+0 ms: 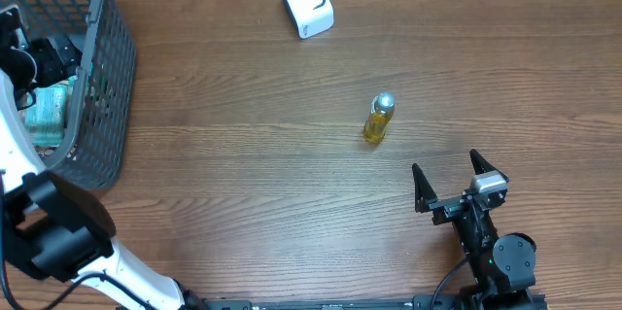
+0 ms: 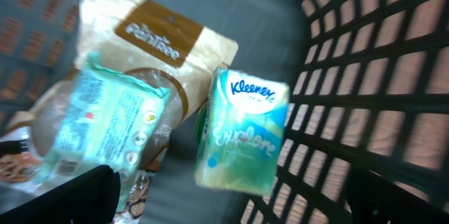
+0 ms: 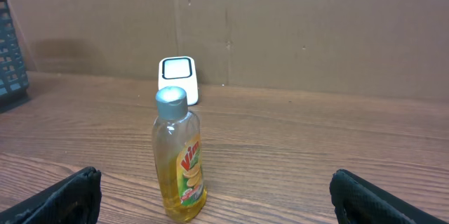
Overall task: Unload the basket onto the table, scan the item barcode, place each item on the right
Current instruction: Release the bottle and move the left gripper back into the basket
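I will grab the Kleenex tissue pack by its long side edges with my left gripper next, which leaves the pack's broad side free to be scanned.
A yellow Vim soap bottle (image 1: 378, 119) with a silver cap stands upright in the middle of the table. My right gripper (image 1: 447, 170) is fully open in front of it, and the bottle (image 3: 179, 157) stands ahead of the fingertips and to their left, untouched. The white barcode scanner (image 1: 307, 3) sits at the table's far edge, behind the bottle (image 3: 178, 78). My left gripper (image 2: 231, 206) is open down inside the grey mesh basket (image 1: 102, 86). It hovers over a Kleenex tissue pack (image 2: 242, 136) and holds nothing.
Inside the basket also lie a pale green wipes pack (image 2: 102, 129) and a brown paper bag (image 2: 165, 48). The basket wall (image 2: 365, 90) is close on the left gripper's right. A brown cardboard wall (image 3: 316, 27) stands behind the table.
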Tool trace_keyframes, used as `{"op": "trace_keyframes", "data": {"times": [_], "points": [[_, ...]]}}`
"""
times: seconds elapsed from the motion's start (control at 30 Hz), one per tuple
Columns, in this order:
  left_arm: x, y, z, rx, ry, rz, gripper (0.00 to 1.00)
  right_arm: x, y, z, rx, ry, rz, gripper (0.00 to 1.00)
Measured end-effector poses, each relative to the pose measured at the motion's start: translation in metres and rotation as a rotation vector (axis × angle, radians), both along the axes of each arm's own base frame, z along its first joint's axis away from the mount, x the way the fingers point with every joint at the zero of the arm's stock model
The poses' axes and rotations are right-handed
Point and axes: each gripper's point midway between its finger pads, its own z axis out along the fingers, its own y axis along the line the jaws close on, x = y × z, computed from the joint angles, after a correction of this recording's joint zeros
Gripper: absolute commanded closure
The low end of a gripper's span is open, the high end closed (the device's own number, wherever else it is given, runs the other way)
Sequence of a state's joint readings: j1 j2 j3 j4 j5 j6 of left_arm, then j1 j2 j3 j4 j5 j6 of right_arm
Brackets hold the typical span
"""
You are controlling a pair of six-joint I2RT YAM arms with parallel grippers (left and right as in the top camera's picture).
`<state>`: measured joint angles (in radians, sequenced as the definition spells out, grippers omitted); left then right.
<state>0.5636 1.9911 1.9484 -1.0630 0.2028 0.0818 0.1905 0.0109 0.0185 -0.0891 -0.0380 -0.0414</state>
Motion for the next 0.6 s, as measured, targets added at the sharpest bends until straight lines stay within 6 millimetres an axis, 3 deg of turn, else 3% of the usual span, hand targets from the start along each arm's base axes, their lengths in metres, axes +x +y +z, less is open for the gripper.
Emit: {"op": "trace_keyframes", "data": {"times": [0.6], "points": [[0.01,0.001,-0.077,-0.087,0.117,-0.041,0.01,0.0,0.0,0.0,0.0,0.0,0.0,0.0]]}}
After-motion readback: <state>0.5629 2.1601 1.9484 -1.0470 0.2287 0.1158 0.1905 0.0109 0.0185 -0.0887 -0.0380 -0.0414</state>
